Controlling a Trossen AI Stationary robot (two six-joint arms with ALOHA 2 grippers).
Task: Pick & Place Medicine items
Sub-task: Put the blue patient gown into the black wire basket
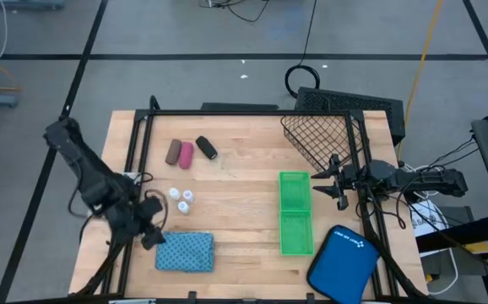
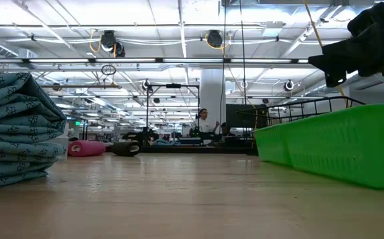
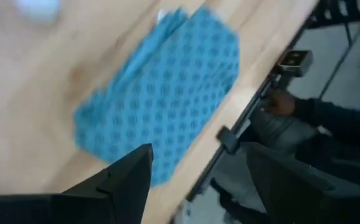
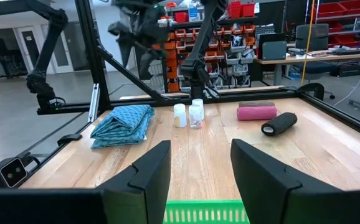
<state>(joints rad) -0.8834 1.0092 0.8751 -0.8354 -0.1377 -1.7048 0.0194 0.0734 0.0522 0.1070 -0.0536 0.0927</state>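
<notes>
I should next grab the teal-blue folded gown by its short end with my left gripper, so that the gown can go into the wire basket.
The teal-blue folded gown lies flat near the table's near edge. My left gripper hovers open just beside its left end, touching nothing. The brown roll, pink roll and black roll lie on their sides toward the far edge. The tiny white bottles stand upright in mid-table. My right gripper waits open at the right, above the green tray's far end.
The long green tray lies right of centre. A smooth blue case sits at the near right corner and a black wire basket at the far right. A black frame rail rims the table. Bare wood lies between bottles and tray.
</notes>
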